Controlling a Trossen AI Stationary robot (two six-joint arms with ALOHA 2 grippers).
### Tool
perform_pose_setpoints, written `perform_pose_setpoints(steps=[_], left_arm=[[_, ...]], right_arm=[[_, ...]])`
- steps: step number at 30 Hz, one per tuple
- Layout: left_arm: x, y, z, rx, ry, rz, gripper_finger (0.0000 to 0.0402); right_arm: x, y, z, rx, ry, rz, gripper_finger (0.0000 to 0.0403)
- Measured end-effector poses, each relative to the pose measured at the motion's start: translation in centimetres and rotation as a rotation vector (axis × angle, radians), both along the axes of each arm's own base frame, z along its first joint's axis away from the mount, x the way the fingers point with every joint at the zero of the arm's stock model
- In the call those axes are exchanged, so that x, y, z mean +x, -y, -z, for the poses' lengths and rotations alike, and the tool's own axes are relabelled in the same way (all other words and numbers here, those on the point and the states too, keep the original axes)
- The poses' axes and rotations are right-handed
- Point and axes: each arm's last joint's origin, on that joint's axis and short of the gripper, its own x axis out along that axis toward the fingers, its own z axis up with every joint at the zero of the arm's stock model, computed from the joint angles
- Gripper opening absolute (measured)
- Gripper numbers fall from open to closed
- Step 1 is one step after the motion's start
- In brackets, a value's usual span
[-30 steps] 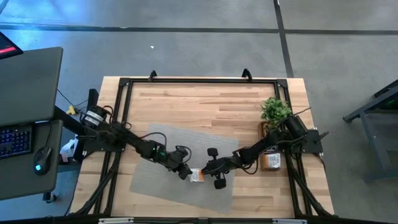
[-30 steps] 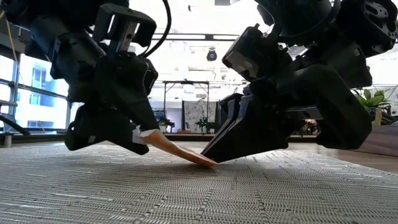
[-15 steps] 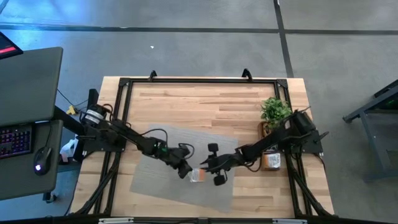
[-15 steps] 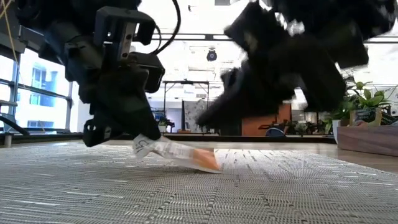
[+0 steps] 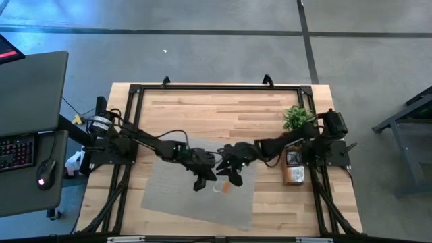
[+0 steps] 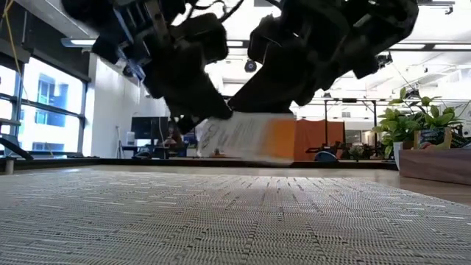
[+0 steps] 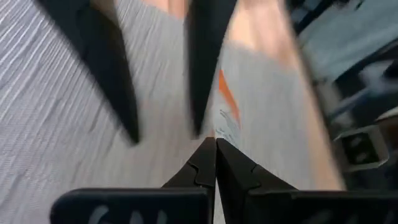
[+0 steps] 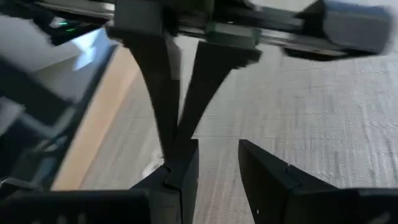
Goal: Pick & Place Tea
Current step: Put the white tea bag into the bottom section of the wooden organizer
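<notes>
My right gripper takes hold of the tea sachet by its orange end (image 5: 225,187) next, to place it in the wooden tray.
One tea sachet (image 6: 246,136), white with an orange end, hangs in the air above the grey mat (image 5: 175,196). In the high view the sachet (image 5: 221,187) shows between the two grippers. My left gripper (image 7: 216,142) is shut on it. My right gripper (image 8: 214,144) is open and faces the left one across the sachet, with its fingers (image 7: 202,68) spread just beyond it. In the low view my left gripper (image 6: 195,110) is on the sachet's white end and my right gripper (image 6: 294,73) is above its orange end. More sachets (image 5: 293,174) lie in the wooden tray. My left gripper pinches the sachet by its white end (image 6: 210,132) between its two shut fingertips. The sachet runs on past the fingertips, seen edge-on (image 7: 225,109) in the left wrist view. It is lifted clear of the mat, standing on edge and roughly level. My right gripper: I cannot tell whether a finger touches the sachet.
A narrow wooden tray (image 5: 285,145) lies along the table's right side, with a small potted plant (image 5: 298,118) at its far end. A black frame (image 5: 216,86) rims the table. Bare wood (image 5: 216,115) lies beyond the mat toward the far edge.
My left gripper has risen and moved toward the table's far right, lifting the sachet clear. A second ago the sachet was tilted with one corner on the mat. My right gripper has also risen and drawn back toward the far edge, away from the mat surface.
</notes>
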Motion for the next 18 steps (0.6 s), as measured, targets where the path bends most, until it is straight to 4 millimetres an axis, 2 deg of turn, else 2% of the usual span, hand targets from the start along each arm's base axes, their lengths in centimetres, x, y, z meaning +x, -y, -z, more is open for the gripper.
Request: perform_pose_setpoints(steps=[4, 7, 12, 18], left_arm=[[0.4, -1.0, -0.7, 0.109, -0.200, -0.030, 0.0001], [0.7, -1.6, -1.4, 0.201, -0.260, -0.071, 0.0001], [1.7, -1.6, -3.1, 0.271, -0.189, -0.045, 0.0001], [2.3, -1.6, -4.2, 0.310, -0.137, -0.023, 0.0001]], right_arm=[[0.2, 1.0, -0.2, 0.045, 0.012, -0.068, 0.0110], [0.1, 1.5, 0.0, 0.037, -0.006, -0.076, 0.0110], [-0.1, 1.9, 0.6, -0.063, -0.051, 0.006, 0.0110], [-0.2, 2.1, 0.7, -0.026, -0.068, -0.049, 0.0109]])
